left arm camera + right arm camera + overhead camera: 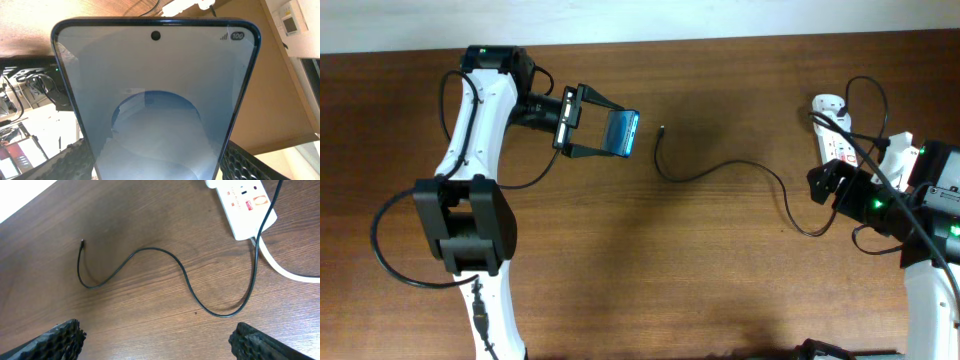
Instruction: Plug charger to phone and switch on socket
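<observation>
The right gripper grabs the phone's loose end [631, 132] by its screen and back next, which leaves the phone's opposite end open for plugging the charger [720, 168].
My left gripper [603, 131] is shut on the phone [622, 132], which it holds above the table at the upper middle, blue screen tilted. The phone [157, 105] fills the left wrist view, held between the two fingers. The charger [720, 168] is a thin black cable that curls across the table; its plug tip [663, 128] lies free just right of the phone. In the right wrist view the charger [165, 260] runs from its tip [82, 242] to the socket [245, 202]. The socket [833, 125] is a white power strip at the far right. My right gripper [157, 340] is open and empty above the wood, near the socket.
The socket's thick white cord [285, 270] runs off to the right. The left arm's black cables [390, 270] loop over the table at the left. The table's far edge meets a white wall [720, 18].
</observation>
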Available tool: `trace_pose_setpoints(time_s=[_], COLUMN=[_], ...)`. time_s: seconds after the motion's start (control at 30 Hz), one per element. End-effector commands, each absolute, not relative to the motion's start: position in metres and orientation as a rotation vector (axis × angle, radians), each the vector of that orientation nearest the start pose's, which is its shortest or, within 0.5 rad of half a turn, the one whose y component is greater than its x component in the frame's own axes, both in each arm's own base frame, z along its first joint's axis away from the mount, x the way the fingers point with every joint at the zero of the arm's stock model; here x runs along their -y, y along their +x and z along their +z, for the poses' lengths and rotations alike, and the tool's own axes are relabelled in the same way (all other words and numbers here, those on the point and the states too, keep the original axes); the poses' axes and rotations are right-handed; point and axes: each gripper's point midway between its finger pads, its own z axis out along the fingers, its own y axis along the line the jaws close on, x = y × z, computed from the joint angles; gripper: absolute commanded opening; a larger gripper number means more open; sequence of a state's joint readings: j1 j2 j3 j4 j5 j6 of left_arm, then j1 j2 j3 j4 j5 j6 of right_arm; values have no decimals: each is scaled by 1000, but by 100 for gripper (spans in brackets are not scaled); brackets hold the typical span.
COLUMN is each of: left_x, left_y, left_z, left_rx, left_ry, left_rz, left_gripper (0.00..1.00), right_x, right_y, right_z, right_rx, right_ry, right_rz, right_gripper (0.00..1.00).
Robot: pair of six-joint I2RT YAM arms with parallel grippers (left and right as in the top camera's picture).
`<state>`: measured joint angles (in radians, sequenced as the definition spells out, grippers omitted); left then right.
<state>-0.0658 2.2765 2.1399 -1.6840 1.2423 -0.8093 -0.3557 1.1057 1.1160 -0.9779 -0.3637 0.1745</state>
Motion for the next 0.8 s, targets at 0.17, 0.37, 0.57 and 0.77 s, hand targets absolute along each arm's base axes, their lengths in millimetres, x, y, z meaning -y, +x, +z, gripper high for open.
trace_pose_setpoints(time_s=[0.17, 0.37, 0.57, 0.77], left_x=[191, 191, 184, 168], left_y=[403, 403, 400, 405], left_z=[229, 228, 209, 175], left_rx=[1841, 1823, 1890, 2039], left_ry=[951, 976, 1054, 1196], left_rz=[1290, 1271, 1137, 928], left_gripper=[0, 0, 0, 0], right_x=[-14, -24, -79, -152], right_y=[289, 293, 313, 344], right_z=[255, 266, 264, 253], right_rx=[-2323, -2278, -2314, -2353], right_ry=[335, 382, 236, 119], right_rz=[817, 935, 1035, 1207], right_gripper=[100, 94, 85, 79])
